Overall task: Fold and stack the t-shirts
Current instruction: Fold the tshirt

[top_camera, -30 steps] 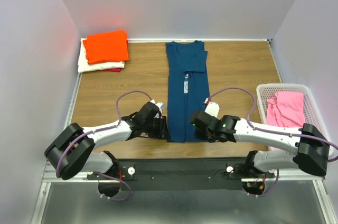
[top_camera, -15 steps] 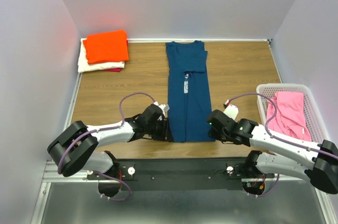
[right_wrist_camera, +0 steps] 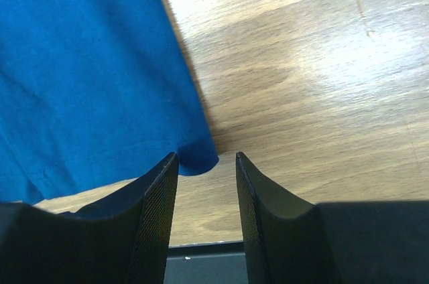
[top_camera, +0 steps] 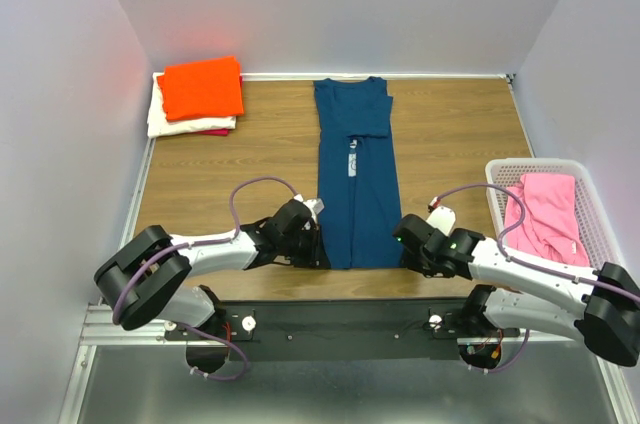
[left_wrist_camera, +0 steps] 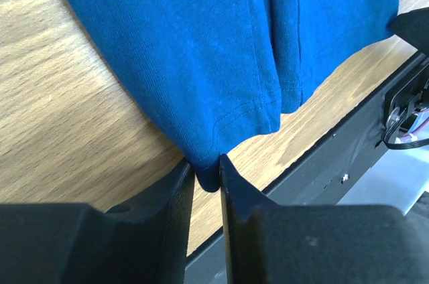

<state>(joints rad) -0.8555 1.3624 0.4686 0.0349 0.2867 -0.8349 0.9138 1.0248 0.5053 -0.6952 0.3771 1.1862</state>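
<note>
My right gripper grabs the navy blue t-shirt's free near hem corner (top_camera: 402, 265) (right_wrist_camera: 203, 159) next, opposite my left gripper, to fold the hem evenly over.
The navy blue t-shirt (top_camera: 356, 174) lies folded into a long narrow strip down the middle of the wooden table. My left gripper (top_camera: 318, 249) is at its near left hem corner and is shut on that corner; the left wrist view shows the cloth (left_wrist_camera: 201, 49) pinched between the fingers of the gripper (left_wrist_camera: 208, 177). My right gripper (top_camera: 403, 242) is open at the near right hem corner. In the right wrist view the corner of the shirt (right_wrist_camera: 87, 76) lies on the table just ahead of the gripper (right_wrist_camera: 206, 163), beside its left finger.
A folded stack sits at the back left: an orange tee (top_camera: 202, 86) on a cream-white one (top_camera: 165, 124), with a red edge (top_camera: 213, 132) beneath. A pink tee (top_camera: 545, 206) lies in the white basket (top_camera: 530, 163) at the right. The black table rail runs close in front of both grippers.
My right gripper has moved right, off the shirt's hem, and toward the near edge, ending at the right corner. My left gripper has shifted slightly right onto the left corner.
</note>
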